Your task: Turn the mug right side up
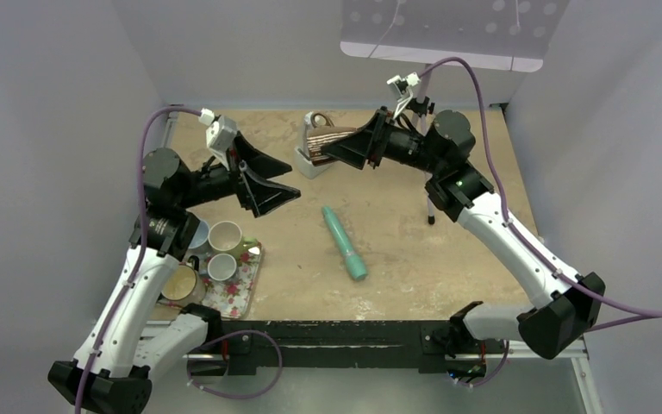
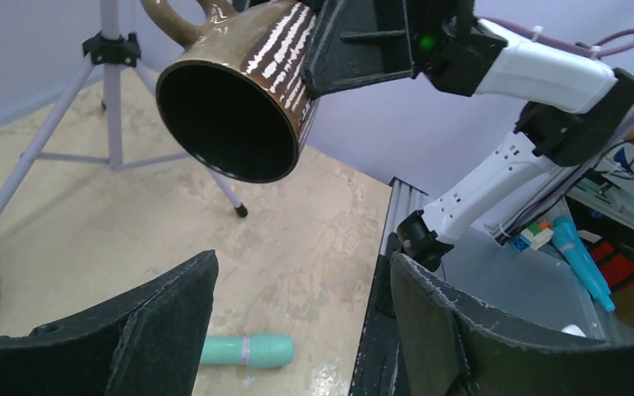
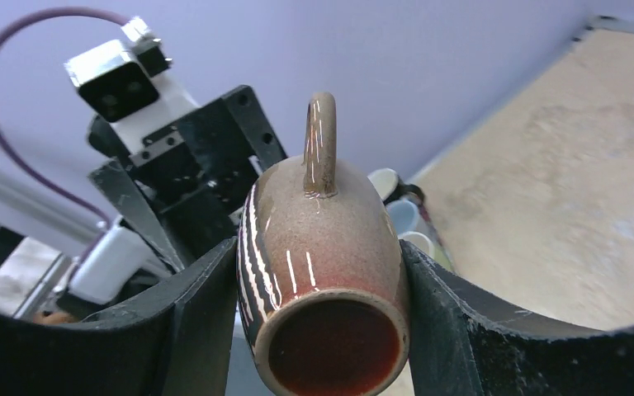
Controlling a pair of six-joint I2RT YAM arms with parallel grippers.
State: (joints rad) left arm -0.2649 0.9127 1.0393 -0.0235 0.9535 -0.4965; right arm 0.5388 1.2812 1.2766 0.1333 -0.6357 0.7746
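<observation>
I will next grab the brown mug's rim (image 1: 312,159) (image 2: 267,179) with my left gripper, away from the mug's handle, to set the mug right side up. This leaves the mug's base free.
A brown mug with white stripes (image 1: 323,141) is held off the table at the back, lying on its side with its handle up. Its dark mouth faces the left wrist camera (image 2: 227,115); its base faces the right wrist camera (image 3: 322,239). My right gripper (image 1: 331,149) is shut on the mug's body, one finger on each side (image 3: 198,305). My left gripper (image 1: 281,187) is open and empty, in the air left of and below the mug, pointing toward it. Its fingers (image 2: 173,313) frame the end of a teal cylinder on the table.
A teal cylinder (image 1: 345,243) lies mid-table and shows in the left wrist view (image 2: 248,350). A floral tray (image 1: 240,285) with several cups stands front left. A white, tapered object (image 1: 304,160) sits under the mug. A tripod leg (image 1: 431,211) stands at right.
</observation>
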